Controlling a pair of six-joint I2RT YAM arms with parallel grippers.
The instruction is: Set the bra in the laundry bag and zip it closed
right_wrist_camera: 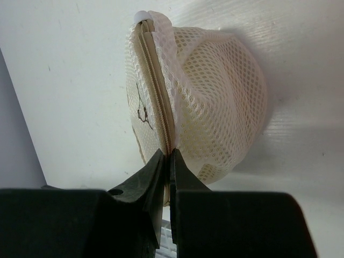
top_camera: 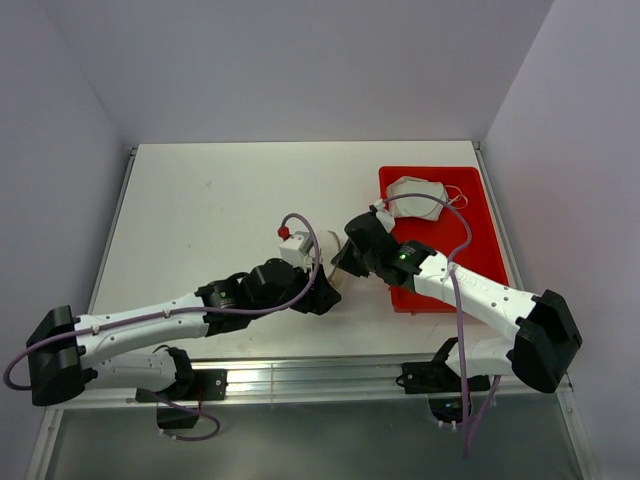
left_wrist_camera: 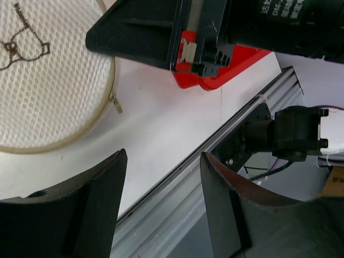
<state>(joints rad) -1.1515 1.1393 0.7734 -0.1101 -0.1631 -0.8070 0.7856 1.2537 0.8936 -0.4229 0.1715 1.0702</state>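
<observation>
My right gripper keeps the laundry bag's rim steady. My left gripper will grab the zipper tab (left_wrist_camera: 115, 102) next, so that it can zip the bag closed.
The laundry bag (right_wrist_camera: 215, 91), white mesh with a tan zipper rim (right_wrist_camera: 158, 91), stands on edge on the table. My right gripper (right_wrist_camera: 167, 157) is shut on the zipper rim at the bag's near edge. The mesh looks cream-yellow; the mustard bra does not show in the open in any view. In the left wrist view the bag's round face (left_wrist_camera: 43, 80) fills the upper left, with a zipper tab (left_wrist_camera: 115, 102) at its rim. My left gripper (left_wrist_camera: 163, 157) is open and empty beside the bag. From above, both grippers, left (top_camera: 318, 295) and right (top_camera: 345, 262), meet at mid-table and hide the bag.
A red plastic tray (top_camera: 480, 250) lies at the right, with a white-grey bra (top_camera: 420, 195) at its far end. The tray's corner also shows in the left wrist view (left_wrist_camera: 226, 70). The table's near metal edge (left_wrist_camera: 215, 156) is close.
</observation>
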